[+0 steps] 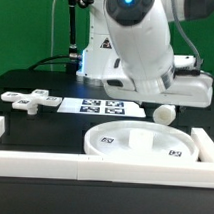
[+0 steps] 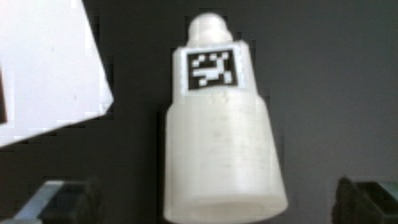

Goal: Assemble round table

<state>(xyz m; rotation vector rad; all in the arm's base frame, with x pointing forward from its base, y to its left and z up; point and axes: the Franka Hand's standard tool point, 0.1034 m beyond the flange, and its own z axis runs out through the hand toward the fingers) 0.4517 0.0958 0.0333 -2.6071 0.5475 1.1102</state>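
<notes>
The gripper grabs the post by its thick end [image 1: 165, 115] next, which leaves the post's narrow tip free to enter the round disc [image 1: 134, 144].
The short cylindrical post [image 2: 217, 140] lies on the black table, white with a square tag near its narrow tip. My gripper [image 2: 210, 205] is open, with one dark fingertip [image 2: 45, 200] on each side of the post's thick end and a gap to each; nothing is held. In the exterior view the post [image 1: 165, 113] shows as a small white round end just under the arm's hand. The large rimmed round disc [image 1: 134, 144] lies at the front. The cross-shaped foot piece [image 1: 25, 98] lies at the exterior view's left.
The marker board [image 1: 100, 106] lies behind the disc, and its corner [image 2: 45, 70] shows beside the post in the wrist view. White border rails run along the front [image 1: 93, 167] and the right side [image 1: 206, 143]. The arm's body hides the middle back.
</notes>
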